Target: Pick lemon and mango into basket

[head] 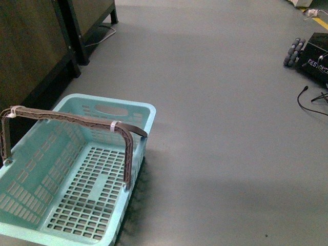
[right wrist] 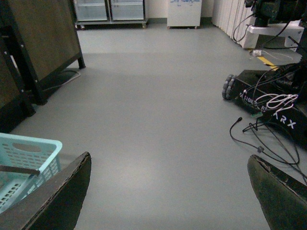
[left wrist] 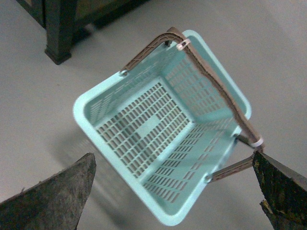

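Note:
My left gripper opens far less wide than the basket's body. It needs to grab the basket by its slim raised handle [head: 69,117] next.
The light teal basket [head: 77,169] stands on the grey floor at the lower left of the front view, its grey-brown handle [head: 77,120] raised across it; nothing lies on its slotted floor. From the left wrist the basket [left wrist: 158,129] shows below, and my left gripper [left wrist: 175,191] hangs open above its near rim with nothing between the fingers. My right gripper [right wrist: 170,191] is open over bare floor, with a corner of the basket [right wrist: 29,153] off to one side. The lemon and the mango are out of view. Neither arm shows in the front view.
Dark wooden furniture [head: 31,56] with black legs stands behind the basket at the left. A black wheeled robot base [head: 312,54] with loose cables [head: 310,100] sits at the far right. Glass-fronted cabinets [right wrist: 110,9] line the far wall.

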